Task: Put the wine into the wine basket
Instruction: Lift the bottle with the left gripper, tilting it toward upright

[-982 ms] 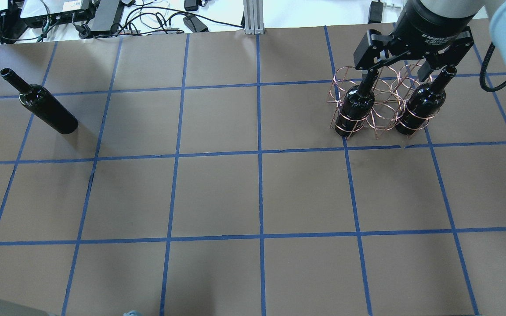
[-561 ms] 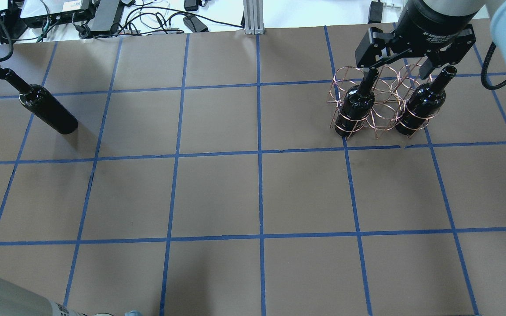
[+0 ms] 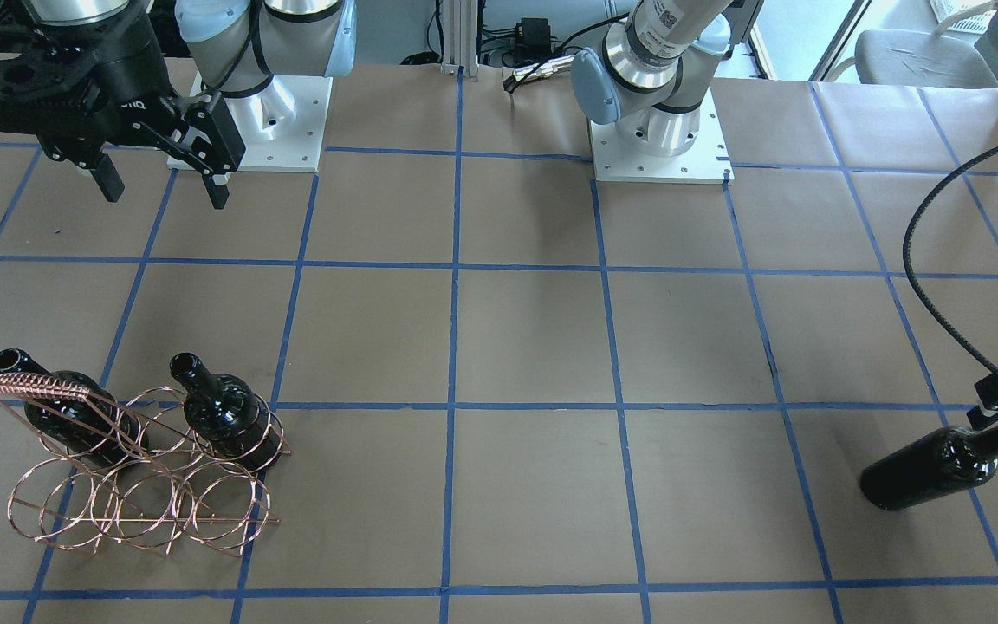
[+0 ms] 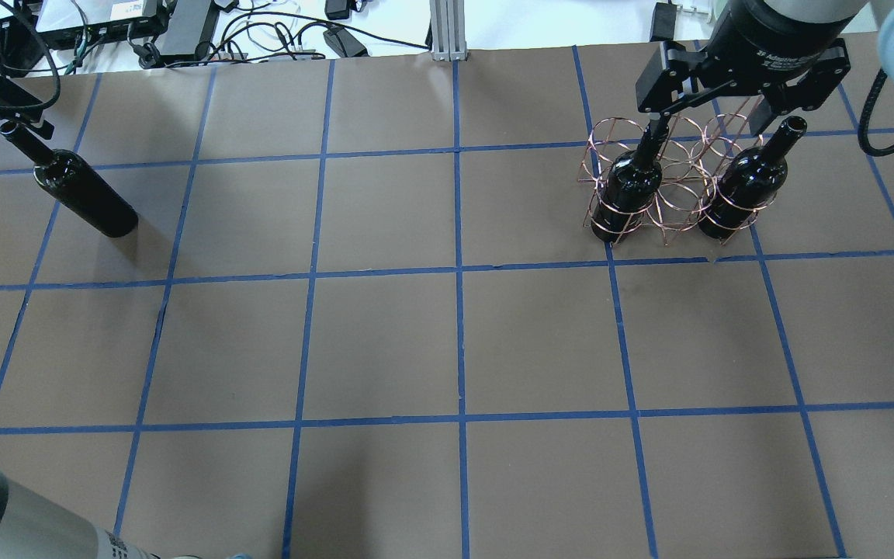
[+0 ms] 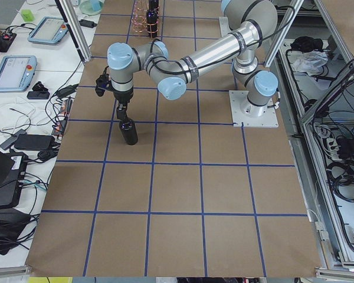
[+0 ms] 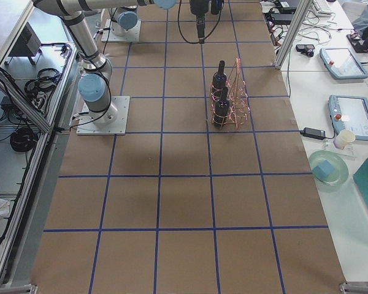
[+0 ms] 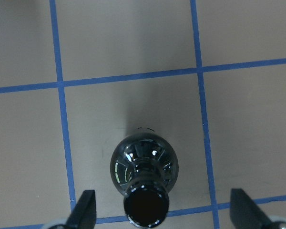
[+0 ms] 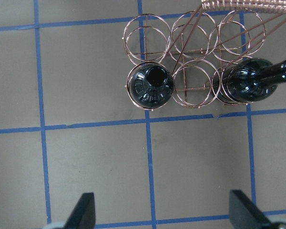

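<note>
The left gripper grabs the loose black bottle by its neck next, to place the wine into the basket (image 3: 147,489).
A loose black wine bottle (image 4: 86,190) stands at the table's far left; it also shows in the front view (image 3: 941,464) and the left wrist view (image 7: 144,164). My left gripper (image 4: 3,120) is open, with its fingers (image 7: 86,207) on either side of the bottle's neck and not touching it. The copper wire wine basket (image 4: 668,186) stands at the far right and holds two look-alike bottles (image 4: 633,182) (image 4: 750,182) in its outer rings. My right gripper (image 4: 715,120) is open and empty above the basket (image 8: 195,57).
Cables and electronics boxes (image 4: 183,23) and an aluminium post (image 4: 445,27) lie along the table's far edge. The left arm's black cable (image 3: 923,286) hangs over the table near the loose bottle. Blue tape lines grid the brown tabletop (image 4: 455,341).
My left gripper has moved in from the left edge over the loose bottle's neck. My right gripper has stayed nearly still above the basket. The bottles have not moved.
</note>
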`<control>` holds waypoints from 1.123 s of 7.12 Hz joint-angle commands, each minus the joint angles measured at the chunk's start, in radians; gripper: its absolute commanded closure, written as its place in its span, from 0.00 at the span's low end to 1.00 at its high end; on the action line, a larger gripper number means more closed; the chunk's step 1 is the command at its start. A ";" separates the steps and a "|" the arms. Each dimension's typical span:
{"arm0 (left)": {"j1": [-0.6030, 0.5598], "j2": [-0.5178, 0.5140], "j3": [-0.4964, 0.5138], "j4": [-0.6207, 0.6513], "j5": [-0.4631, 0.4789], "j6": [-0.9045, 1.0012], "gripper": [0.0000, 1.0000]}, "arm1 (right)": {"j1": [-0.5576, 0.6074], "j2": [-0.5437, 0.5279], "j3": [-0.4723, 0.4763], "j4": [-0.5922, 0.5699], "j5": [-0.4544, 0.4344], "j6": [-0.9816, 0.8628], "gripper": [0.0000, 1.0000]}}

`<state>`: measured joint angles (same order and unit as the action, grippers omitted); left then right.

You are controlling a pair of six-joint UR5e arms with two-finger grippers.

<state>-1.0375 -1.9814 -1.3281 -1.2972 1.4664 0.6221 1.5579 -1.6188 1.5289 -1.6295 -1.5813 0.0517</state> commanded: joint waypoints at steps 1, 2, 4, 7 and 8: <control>0.000 -0.028 0.007 0.009 0.002 0.001 0.00 | -0.018 -0.003 0.000 0.003 0.007 0.003 0.00; 0.000 -0.037 0.006 0.024 0.002 -0.007 0.00 | -0.015 -0.006 0.000 0.013 0.012 0.004 0.00; 0.000 -0.051 0.006 0.032 -0.001 -0.005 0.18 | -0.015 -0.007 0.000 0.014 0.010 0.003 0.00; 0.000 -0.051 0.009 0.042 0.000 -0.001 0.53 | -0.016 -0.006 0.000 0.014 0.010 0.003 0.00; 0.000 -0.053 0.007 0.048 0.000 0.001 0.54 | -0.015 -0.004 0.000 0.016 0.010 0.004 0.00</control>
<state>-1.0371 -2.0329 -1.3202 -1.2566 1.4664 0.6208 1.5415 -1.6232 1.5294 -1.6167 -1.5709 0.0547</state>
